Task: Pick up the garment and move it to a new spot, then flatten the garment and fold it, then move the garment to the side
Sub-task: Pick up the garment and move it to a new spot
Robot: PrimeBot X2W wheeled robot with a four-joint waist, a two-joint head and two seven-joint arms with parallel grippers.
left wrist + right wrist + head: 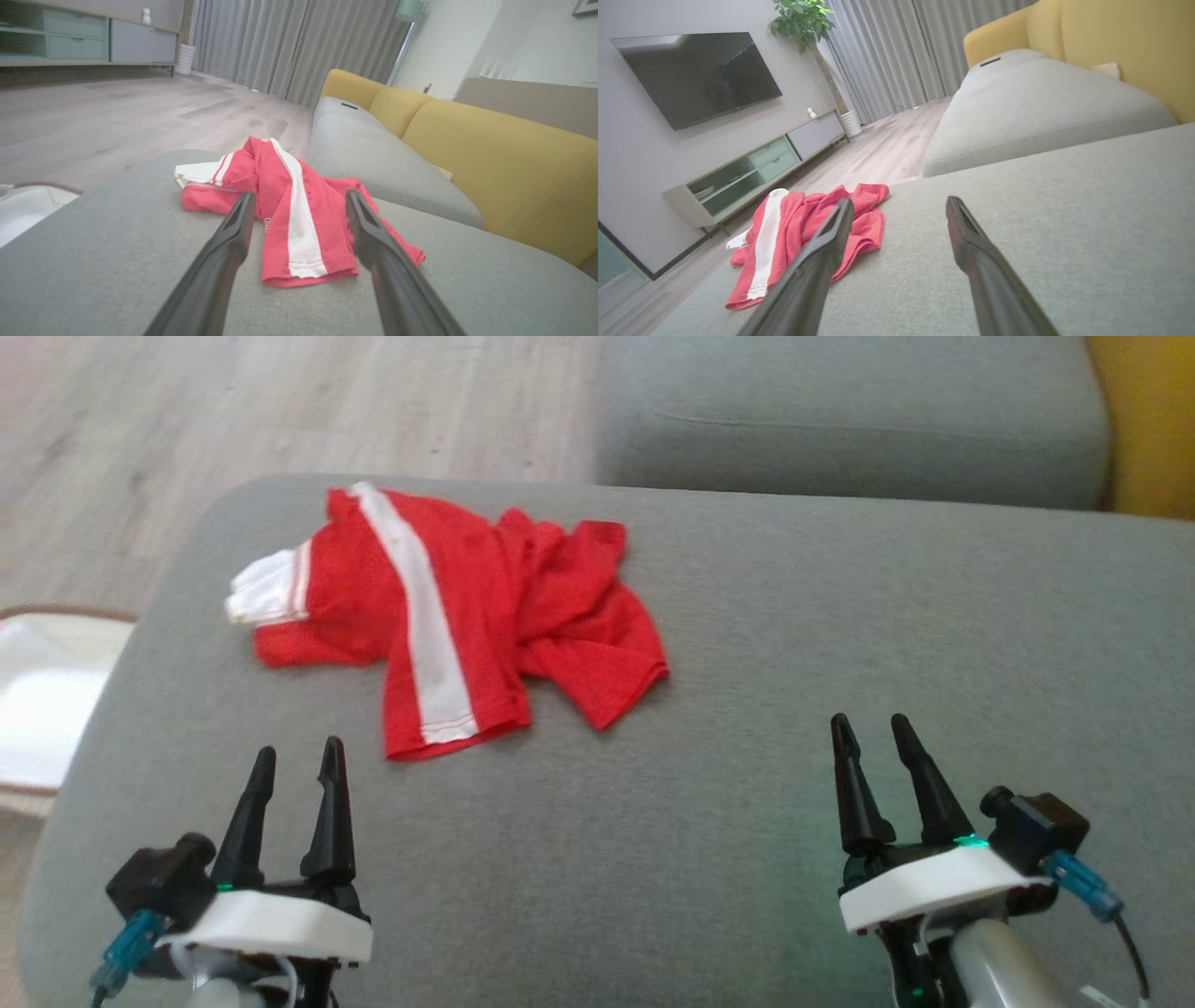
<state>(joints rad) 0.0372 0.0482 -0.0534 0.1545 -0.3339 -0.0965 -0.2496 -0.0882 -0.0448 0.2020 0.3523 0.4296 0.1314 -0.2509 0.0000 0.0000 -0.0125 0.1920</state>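
The robot's left gripper should next grab the red garment [467, 616] by the near hem [450, 741], where a loose edge shows on the slack, crumpled heap.
A crumpled red garment [467, 616] with a white stripe and a white cuff lies on the grey sofa cushion [840, 644], toward its far left. My left gripper [301, 755] hovers open just short of the garment's near hem, nothing between its fingers. In the left wrist view the garment [299, 219] lies straight ahead between the open fingers [233, 228]. My right gripper [870, 723] stands open over bare cushion, well right of the garment. In the right wrist view the garment [784, 233] is off to the left, partly behind the left finger [826, 242].
A second grey cushion [840, 420] lies beyond, with the yellow sofa back [1148, 420] at the right. Wooden floor [233, 411] lies past the cushion's left edge. A white basket [47, 700] sits on the floor at the left. Bare cushion stretches right of the garment.
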